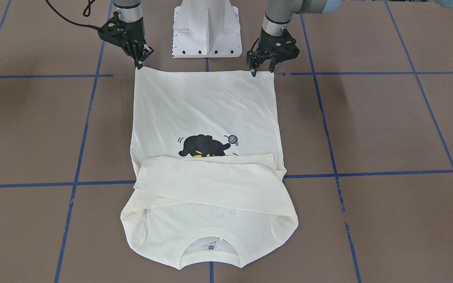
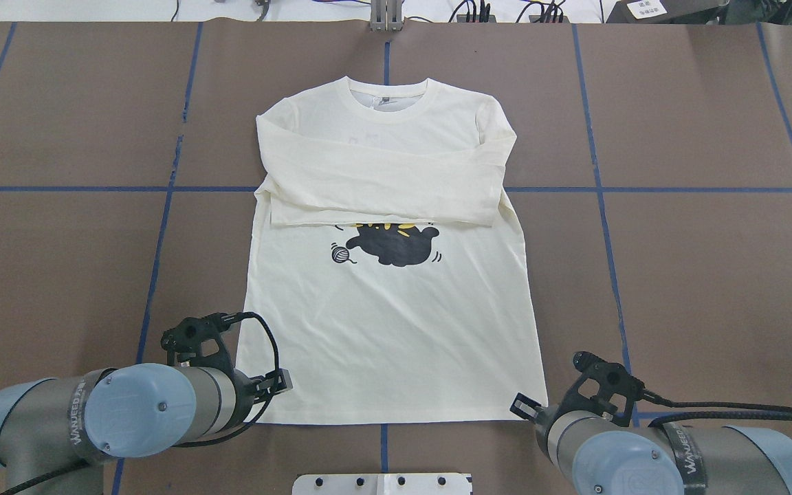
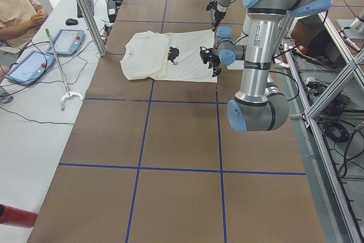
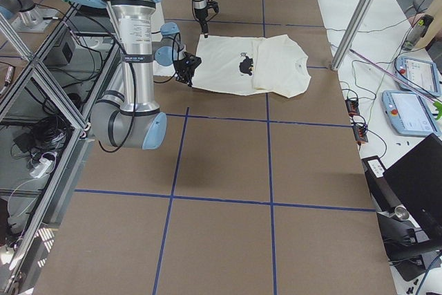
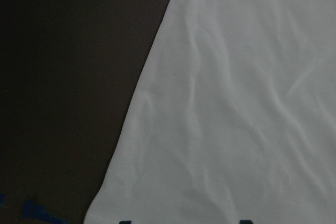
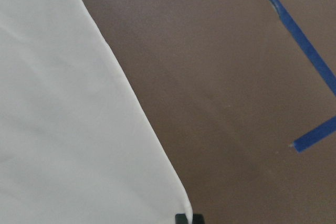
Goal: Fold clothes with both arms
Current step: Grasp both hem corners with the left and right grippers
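Note:
My left gripper grips the shirt by its hem corner (image 1: 271, 73) next, where the edges meet, since the shirt's cloth (image 1: 206, 106) lies flat and slack.
The cream long-sleeved shirt (image 1: 207, 102) lies flat and face up on the brown table, with the black cat print (image 2: 392, 246) showing. Both sleeves are folded across the chest, the collar is far from me and the hem is near my base. My left gripper (image 1: 262, 70) is open and low over the hem's left corner. In the left wrist view its two fingertips (image 5: 123, 222) stand wide apart over the cloth (image 5: 236, 103). My right gripper (image 1: 139, 65) sits at the hem's right corner. In the right wrist view its tips (image 6: 188, 219) are together on the corner of the shirt (image 6: 68, 129).
The white pedestal base (image 1: 207, 31) stands between the arms, just behind the hem. Blue tape lines (image 2: 162, 227) grid the brown table. In the exterior left view an operator (image 3: 17, 9) sits beside tablets (image 3: 28, 64) on the side bench.

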